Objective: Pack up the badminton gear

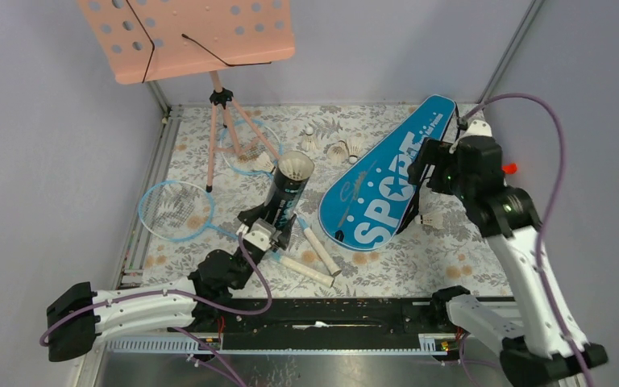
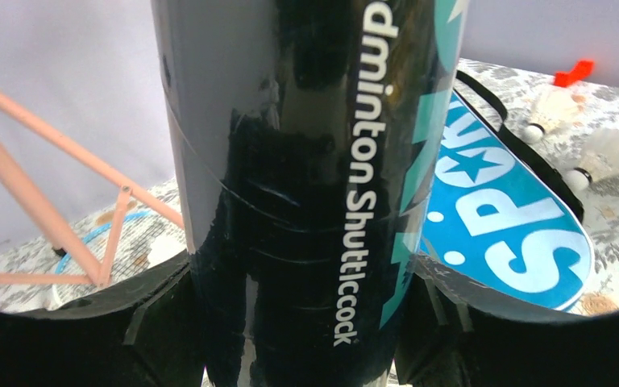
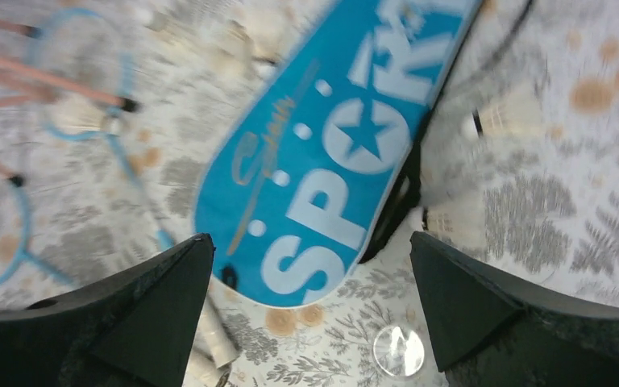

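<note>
My right gripper grabs the white shuttlecock beside the bag [image 1: 387, 181] by its feather rim [image 1: 441, 220] next, so its cork stays free to insert first into the tube.
My left gripper [image 1: 271, 230] is shut on the dark shuttlecock tube [image 1: 288, 189], which stands tilted with its open top up. In the left wrist view the tube [image 2: 306, 193] fills the space between the jaws. The blue "SPORT" bag [image 1: 387, 181] lies diagonally at the middle right. My right gripper [image 1: 425, 173] is open and empty above the bag's right edge; the bag [image 3: 330, 153] shows below it. Two light-blue rackets [image 1: 176, 208] [image 1: 246, 145] lie at the left, their cream handles [image 1: 322, 251] by the tube. White shuttlecocks [image 1: 338, 151] lie behind the bag, and two lie at its right.
The pink music stand [image 1: 185, 36] on its tripod [image 1: 222, 105] stands at the back left, over one racket. A clear round lid [image 3: 398, 350] lies on the floral cloth near the bag's lower end. Grey walls close in on both sides.
</note>
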### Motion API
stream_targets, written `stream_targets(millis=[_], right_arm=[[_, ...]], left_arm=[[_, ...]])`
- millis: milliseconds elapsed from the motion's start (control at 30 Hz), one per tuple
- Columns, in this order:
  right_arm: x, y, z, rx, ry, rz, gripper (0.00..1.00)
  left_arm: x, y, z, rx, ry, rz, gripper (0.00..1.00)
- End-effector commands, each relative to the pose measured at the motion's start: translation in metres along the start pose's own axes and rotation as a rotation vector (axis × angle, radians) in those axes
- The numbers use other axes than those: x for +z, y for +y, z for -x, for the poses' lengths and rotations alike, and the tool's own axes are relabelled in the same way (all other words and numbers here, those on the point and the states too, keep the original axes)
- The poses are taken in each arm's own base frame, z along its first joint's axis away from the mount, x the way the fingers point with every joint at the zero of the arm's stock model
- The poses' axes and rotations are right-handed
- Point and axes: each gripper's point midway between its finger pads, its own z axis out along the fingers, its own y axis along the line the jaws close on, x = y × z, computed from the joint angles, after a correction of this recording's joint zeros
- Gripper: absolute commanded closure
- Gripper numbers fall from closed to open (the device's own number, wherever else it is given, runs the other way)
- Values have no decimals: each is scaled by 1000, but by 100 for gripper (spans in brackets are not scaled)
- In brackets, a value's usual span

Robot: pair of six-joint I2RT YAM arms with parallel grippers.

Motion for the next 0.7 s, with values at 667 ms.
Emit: stream_targets(millis=[667], right_arm=[[154, -178, -162, 554, 408, -344, 38]], left_arm=[[4, 20, 29, -116, -70, 111, 84]])
